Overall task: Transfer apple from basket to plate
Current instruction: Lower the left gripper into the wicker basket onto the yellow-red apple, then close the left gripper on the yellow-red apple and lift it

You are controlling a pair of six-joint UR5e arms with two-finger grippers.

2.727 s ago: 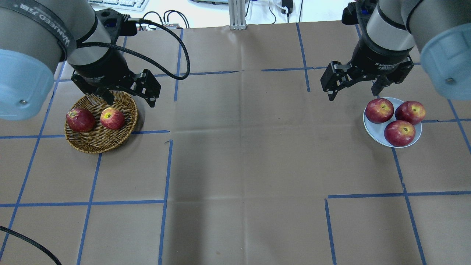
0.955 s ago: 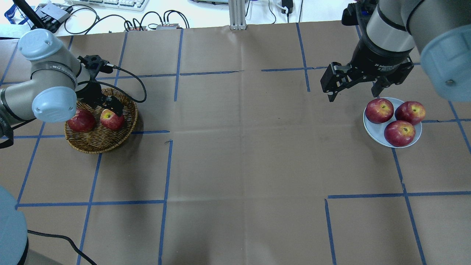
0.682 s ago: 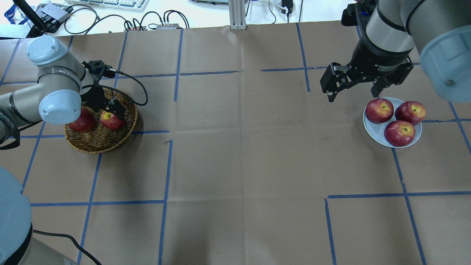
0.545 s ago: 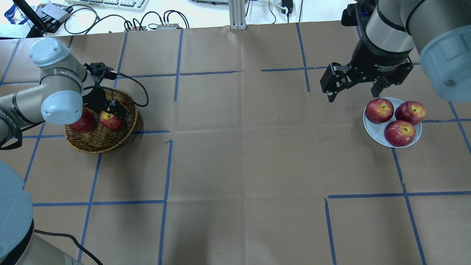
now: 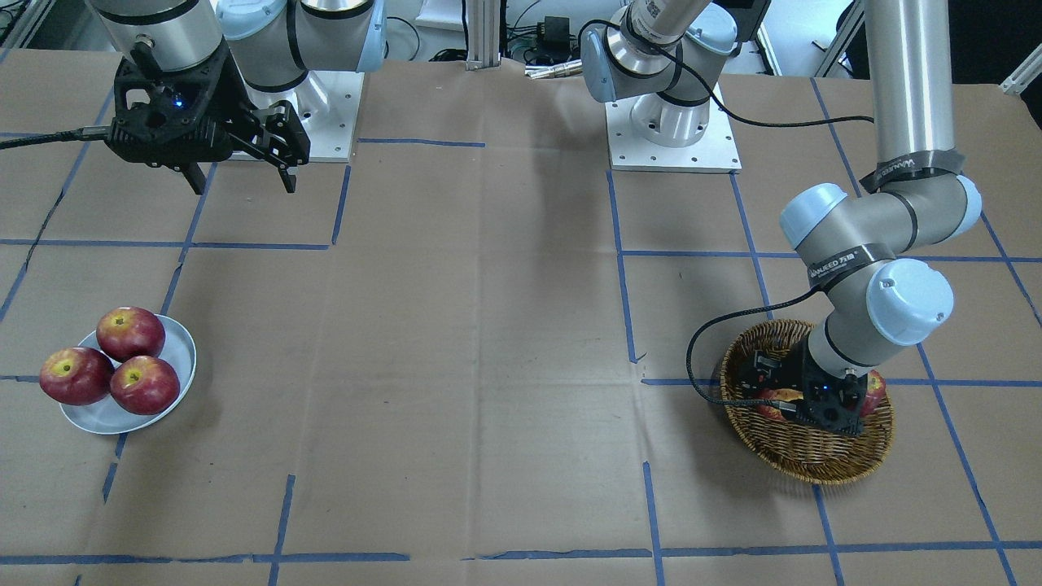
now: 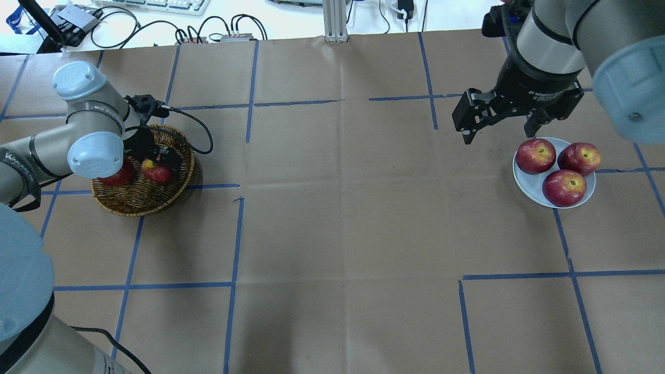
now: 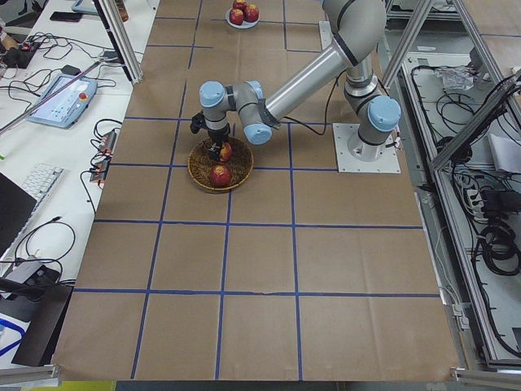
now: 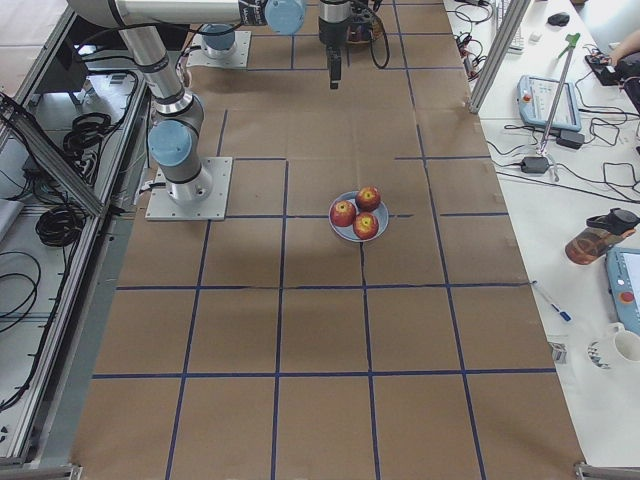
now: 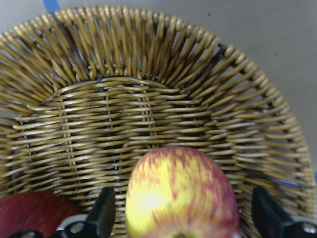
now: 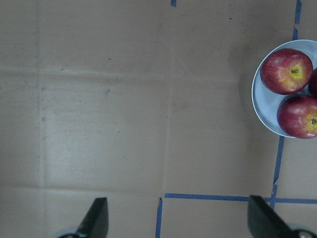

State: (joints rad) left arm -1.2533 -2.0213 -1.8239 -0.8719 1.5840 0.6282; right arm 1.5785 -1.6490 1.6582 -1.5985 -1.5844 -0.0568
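Observation:
I will next take the yellow-red apple by its rounded sides with my left gripper, so that it can go from the basket to the plate [image 5: 179,353].
The apple [image 9: 181,193], yellow with red streaks, lies in the wicker basket [image 6: 140,200] at the table's left; it also shows in the overhead view [image 6: 155,172]. My left gripper [image 9: 183,220] is open and low inside the basket. One finger stands on each side of the apple, with small gaps showing. My right gripper [image 6: 503,130] is open and empty, held above the table just beside the pale grey-blue plate [image 6: 527,188]. The plate also shows in the front view [image 5: 89,415].
A dark red apple [image 6: 115,178] lies in the basket next to the left gripper. Three red apples [image 6: 563,187] fill the plate. The left wrist cable [image 6: 200,127] loops over the basket's far rim. Brown paper with blue tape lines covers the table.
My left arm has lowered and its gripper has come down into the basket around the streaked apple. The right arm and the plate's apples have not moved.

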